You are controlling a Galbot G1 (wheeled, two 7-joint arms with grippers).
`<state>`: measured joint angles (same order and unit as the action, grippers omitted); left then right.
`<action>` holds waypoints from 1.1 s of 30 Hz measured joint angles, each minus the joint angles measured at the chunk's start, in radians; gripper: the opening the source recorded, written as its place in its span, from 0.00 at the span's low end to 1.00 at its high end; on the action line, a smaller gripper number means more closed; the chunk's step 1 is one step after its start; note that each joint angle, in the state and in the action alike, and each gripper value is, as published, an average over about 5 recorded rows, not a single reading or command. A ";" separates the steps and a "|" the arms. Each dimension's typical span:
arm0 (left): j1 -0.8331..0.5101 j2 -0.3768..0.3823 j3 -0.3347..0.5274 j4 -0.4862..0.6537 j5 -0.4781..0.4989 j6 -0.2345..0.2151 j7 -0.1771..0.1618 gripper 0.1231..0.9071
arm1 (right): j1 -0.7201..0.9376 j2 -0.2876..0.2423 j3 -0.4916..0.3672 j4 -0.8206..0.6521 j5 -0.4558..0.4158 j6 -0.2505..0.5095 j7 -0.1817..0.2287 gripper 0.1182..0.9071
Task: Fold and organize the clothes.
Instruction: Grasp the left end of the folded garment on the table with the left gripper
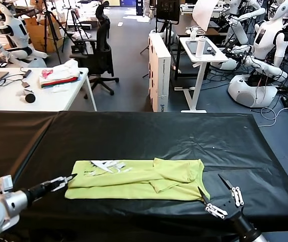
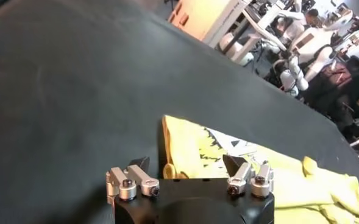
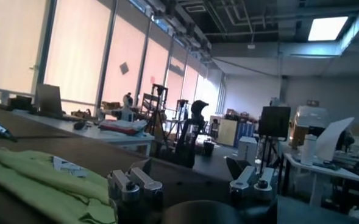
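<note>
My left gripper grabs the T-shirt by the middle of its printed end [image 1: 70, 190] next, to fold the long strip [image 1: 134, 180] in half.
The lime yellow-green T-shirt [image 1: 149, 181] lies folded into a long strip on the black table [image 1: 159, 133], near its front edge. Its white print [image 1: 106, 166] faces up at the left end. My left gripper [image 1: 69, 179] is open and empty, low over the table at the shirt's left end. In the left wrist view [image 2: 185, 164] the shirt [image 2: 289, 182] lies just past the jaws. My right gripper [image 1: 212, 185] is open and empty at the shirt's right front corner. In the right wrist view [image 3: 190, 165] the shirt [image 3: 39, 179] lies off to one side.
A white desk [image 1: 13, 101] behind the table on the left holds a pile of pink, white and red cloth [image 1: 61, 75]. Behind the table stand an office chair [image 1: 99, 48], a white cabinet [image 1: 159, 70], a small white stand [image 1: 202, 53] and other robots [image 1: 265, 45].
</note>
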<state>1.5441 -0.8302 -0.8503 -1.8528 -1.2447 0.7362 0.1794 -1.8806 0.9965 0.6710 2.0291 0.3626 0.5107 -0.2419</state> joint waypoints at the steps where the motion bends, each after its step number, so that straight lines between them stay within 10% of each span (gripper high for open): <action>1: -0.002 -0.003 0.001 0.003 0.000 0.000 0.000 1.00 | 0.000 0.000 0.000 0.000 0.000 0.000 0.000 1.00; 33: -0.022 -0.052 0.060 0.007 0.000 -0.002 0.023 0.88 | 0.009 0.013 -0.016 0.006 -0.012 -0.017 0.004 1.00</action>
<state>1.5220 -0.8821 -0.7905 -1.8463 -1.2443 0.7339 0.2028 -1.8717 1.0099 0.6546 2.0349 0.3510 0.4937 -0.2377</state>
